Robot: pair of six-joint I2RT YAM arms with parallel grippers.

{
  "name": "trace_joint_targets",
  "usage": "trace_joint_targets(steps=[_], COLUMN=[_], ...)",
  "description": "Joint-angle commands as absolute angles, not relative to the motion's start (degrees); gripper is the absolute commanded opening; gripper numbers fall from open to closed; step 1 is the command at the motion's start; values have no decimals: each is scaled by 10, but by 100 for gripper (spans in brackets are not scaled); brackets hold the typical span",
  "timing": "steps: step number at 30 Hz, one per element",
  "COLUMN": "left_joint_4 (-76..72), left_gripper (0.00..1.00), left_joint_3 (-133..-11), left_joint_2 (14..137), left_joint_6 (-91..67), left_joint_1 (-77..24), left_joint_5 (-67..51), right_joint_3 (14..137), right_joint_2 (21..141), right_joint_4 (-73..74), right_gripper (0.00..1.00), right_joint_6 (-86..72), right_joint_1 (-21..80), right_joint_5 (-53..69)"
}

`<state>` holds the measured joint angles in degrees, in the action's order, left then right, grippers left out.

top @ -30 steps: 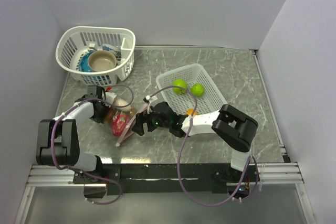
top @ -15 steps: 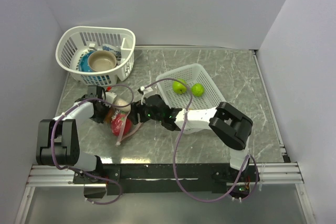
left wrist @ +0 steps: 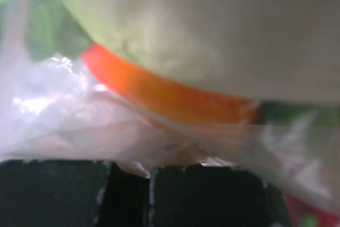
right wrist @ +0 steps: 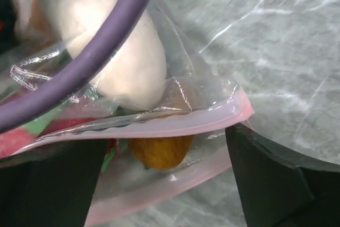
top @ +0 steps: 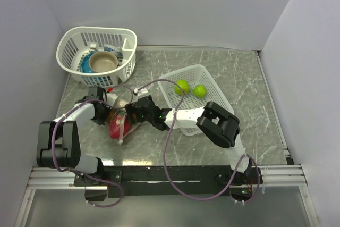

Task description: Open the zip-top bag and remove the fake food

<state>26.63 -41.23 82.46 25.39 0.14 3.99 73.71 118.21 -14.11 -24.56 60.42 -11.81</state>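
My right gripper should grab the piece's sides at its end facing the parted pieces of the pink zip, to take the orange-yellow piece out through the bag's opening.
The zip-top bag lies at the front left of the table with fake food inside, a red piece and a cream piece. My left gripper is shut on the bag's film at its left side; in the left wrist view the film is pinched between the fingers. My right gripper is open at the bag's mouth. In the right wrist view its fingers straddle the parted pink zip strips, with an orange-yellow piece between them. Two lime-green balls lie in the white rectangular basket.
A round white basket with a tan bowl on a blue plate stands at the back left. The rectangular basket is just behind my right arm. A purple cable crosses the right wrist view. Walls enclose the table on three sides.
My right arm has moved a little left and back at the bag's mouth. The bag has shifted a little left. My left gripper has kept its hold.
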Motion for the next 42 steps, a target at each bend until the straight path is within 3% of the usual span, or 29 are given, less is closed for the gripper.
trace_joint_targets(steps=[1,9,12,17,24,30,37,42], left_joint_4=[290,294,292,294,302,302,289,294], left_gripper=[1,1,1,1,1,1,1,1], left_joint_3=[-409,-410,-408,-411,-415,-415,-424,-430], left_joint_2=[831,822,822,818,803,804,827,839], left_joint_6=[255,260,262,258,257,253,247,241], left_joint_1=[-3,-3,-3,-3,-3,-3,-3,-3], left_joint_5=[-21,-25,-19,-21,-14,-10,-2,-2], right_joint_3=[816,859,836,792,735,666,526,447], right_joint_2=[1215,1254,1247,1230,1199,1117,908,784], right_joint_4=[-113,-89,-91,-98,-104,-119,-181,-164], right_gripper=[100,100,93,67,62,40,41,44], right_joint_6=[-233,-227,-227,-220,-213,-209,-164,-186], right_joint_1=[627,635,635,642,652,652,634,566], right_joint_5=[-219,-222,-223,-229,-242,-235,-131,-189])
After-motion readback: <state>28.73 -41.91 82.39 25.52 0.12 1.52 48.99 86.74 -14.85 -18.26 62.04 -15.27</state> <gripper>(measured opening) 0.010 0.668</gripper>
